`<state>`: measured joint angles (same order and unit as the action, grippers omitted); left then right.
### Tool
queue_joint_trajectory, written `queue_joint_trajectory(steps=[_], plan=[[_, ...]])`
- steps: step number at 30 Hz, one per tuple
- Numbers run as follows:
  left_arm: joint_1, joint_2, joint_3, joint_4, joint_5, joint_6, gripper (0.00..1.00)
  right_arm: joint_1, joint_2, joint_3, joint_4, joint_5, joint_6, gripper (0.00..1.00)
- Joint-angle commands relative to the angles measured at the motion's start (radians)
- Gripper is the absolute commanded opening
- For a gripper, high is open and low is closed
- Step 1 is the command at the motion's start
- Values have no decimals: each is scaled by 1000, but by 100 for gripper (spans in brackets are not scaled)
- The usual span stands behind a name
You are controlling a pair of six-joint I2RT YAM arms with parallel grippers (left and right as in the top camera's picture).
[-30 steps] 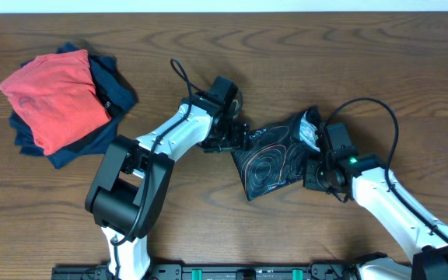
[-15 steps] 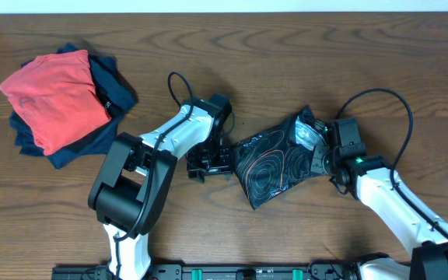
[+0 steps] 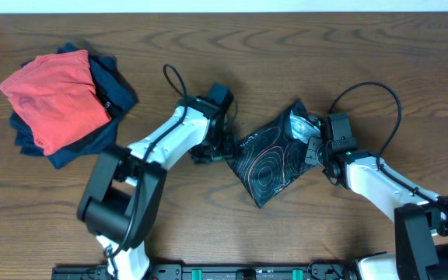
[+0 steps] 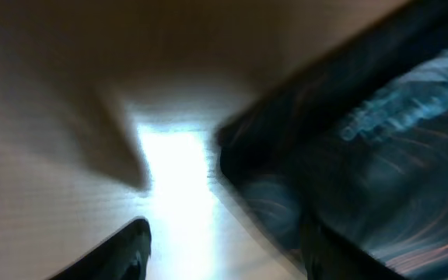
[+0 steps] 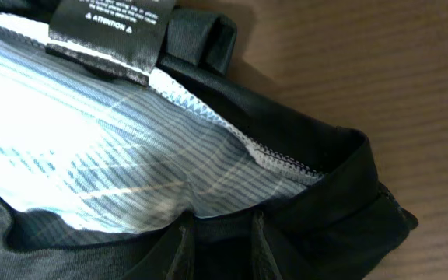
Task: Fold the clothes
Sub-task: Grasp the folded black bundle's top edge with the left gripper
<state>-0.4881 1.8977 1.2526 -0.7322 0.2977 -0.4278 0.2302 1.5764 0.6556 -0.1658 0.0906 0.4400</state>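
Observation:
My left gripper grabs the folded black jersey's dark edge facing the stack next, to lay the jersey folded on top.
The clothes (image 3: 271,162), a black jersey with thin contour lines, lie as a small folded bundle on the wooden table at centre. My left gripper (image 3: 222,149) sits at the bundle's left edge. In the blurred left wrist view this gripper (image 4: 228,249) is open, bare table shows between its fingers, and the jersey (image 4: 364,148) lies by the right finger. My right gripper (image 3: 315,152) is at the bundle's right edge. The right wrist view shows that gripper (image 5: 220,245) shut on the dark hem of the jersey (image 5: 302,155), below the pale inner lining and a black label (image 5: 107,19).
A stack of folded garments, red (image 3: 57,97) on top of navy (image 3: 111,89), lies at the far left of the table. Black cables loop above each arm, one by the left wrist (image 3: 177,78) and one over the right (image 3: 372,93).
My left gripper drew away to the left, then came back to the jersey's left edge. The right gripper moved toward the back with the hem, and the bundle turned slightly.

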Motion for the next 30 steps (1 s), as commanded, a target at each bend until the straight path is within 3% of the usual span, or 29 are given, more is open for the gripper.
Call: queue_joint_trajectory(steps=[1,8,13,19,23,28,30], plan=[[2,-42,-1,80,-93,27,67,-18,25,-2,24,7,-20,25],[3,-42,-1,116,-128,21,68,-8,25,-2,219,-5,-128,25],[26,-51,-1,135,-126,-19,71,28,25,-2,325,-73,-173,42],[34,-61,-1,216,-39,59,86,57,3,-2,322,-68,-202,49],[35,-61,0,267,54,122,96,41,-131,-2,243,-67,-203,55],[35,-46,39,320,201,174,100,-7,-401,-2,60,-64,-256,73],[35,-29,69,323,217,189,99,-25,-507,-2,-21,-63,-281,93]])
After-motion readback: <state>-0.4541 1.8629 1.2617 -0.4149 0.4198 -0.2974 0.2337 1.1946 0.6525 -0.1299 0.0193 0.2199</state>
